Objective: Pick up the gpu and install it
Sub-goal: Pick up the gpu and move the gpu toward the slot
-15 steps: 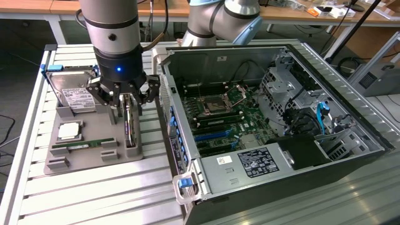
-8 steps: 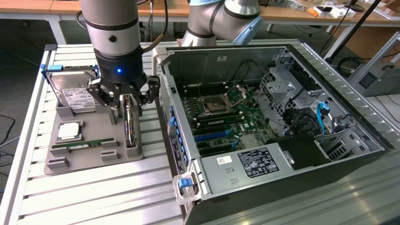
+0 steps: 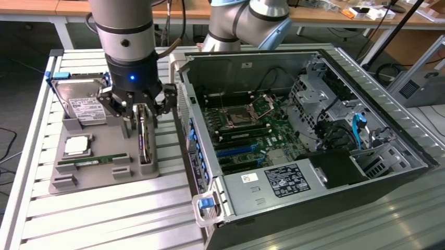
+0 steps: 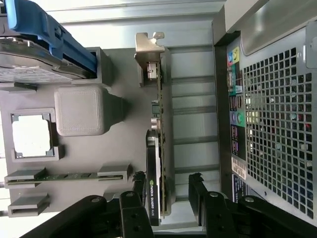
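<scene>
The robot's fingers are still too high at the top edge of the GPU in the wrist view and would miss the GPU if they closed now, so the gripper needs to first lower.
The gpu [image 3: 144,139] stands on its long edge in a slot of the grey holder tray [image 3: 104,179], on the exterior view's left, beside the computer case. In the wrist view the gpu [image 4: 159,144] is a thin dark board with its silver bracket [image 4: 148,52] at the far end. My gripper [image 3: 143,110] hangs straight above the card, open. Its two black fingertips [image 4: 137,191] straddle the card's near end, with a gap showing only on the right side. Nothing is gripped.
The tray also holds a silver hard drive [image 3: 83,107] with a blue clip, a CPU [image 3: 76,146] and a green RAM stick [image 3: 94,160]. The open computer case [image 3: 389,151] lies at the exterior view's right, showing its motherboard [image 3: 243,122] and blue slots [image 3: 233,151]. The table top is slatted metal.
</scene>
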`<state>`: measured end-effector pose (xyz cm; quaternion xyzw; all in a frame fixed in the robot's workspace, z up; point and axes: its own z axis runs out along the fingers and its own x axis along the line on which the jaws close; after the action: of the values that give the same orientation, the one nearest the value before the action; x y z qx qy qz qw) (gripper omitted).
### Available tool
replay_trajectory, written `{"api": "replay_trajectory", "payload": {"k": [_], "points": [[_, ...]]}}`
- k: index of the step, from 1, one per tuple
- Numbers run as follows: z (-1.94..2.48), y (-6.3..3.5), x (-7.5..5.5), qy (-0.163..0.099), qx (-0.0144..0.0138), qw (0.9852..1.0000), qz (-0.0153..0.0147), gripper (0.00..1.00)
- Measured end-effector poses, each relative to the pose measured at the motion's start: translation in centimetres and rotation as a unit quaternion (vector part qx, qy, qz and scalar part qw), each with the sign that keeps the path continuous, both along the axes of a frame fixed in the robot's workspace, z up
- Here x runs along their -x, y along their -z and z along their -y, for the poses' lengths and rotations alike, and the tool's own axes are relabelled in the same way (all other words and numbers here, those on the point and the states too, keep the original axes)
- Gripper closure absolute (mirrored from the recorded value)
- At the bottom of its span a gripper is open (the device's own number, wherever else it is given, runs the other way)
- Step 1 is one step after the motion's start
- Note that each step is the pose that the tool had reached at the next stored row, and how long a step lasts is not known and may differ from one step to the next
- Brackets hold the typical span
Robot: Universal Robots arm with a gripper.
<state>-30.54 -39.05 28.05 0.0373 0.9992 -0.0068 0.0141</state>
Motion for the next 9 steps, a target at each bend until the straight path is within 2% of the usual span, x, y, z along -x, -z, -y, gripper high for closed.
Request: {"api": "replay_trajectory", "payload": {"k": [4, 9], "points": [[-0.92, 0.27, 0.12, 0.0, -0.0001, 1.0, 0.0001, 0.52], [-1.14, 0.64, 0.62, -0.001, -0.0001, 1.0, 0.0001, 0.52]]}}
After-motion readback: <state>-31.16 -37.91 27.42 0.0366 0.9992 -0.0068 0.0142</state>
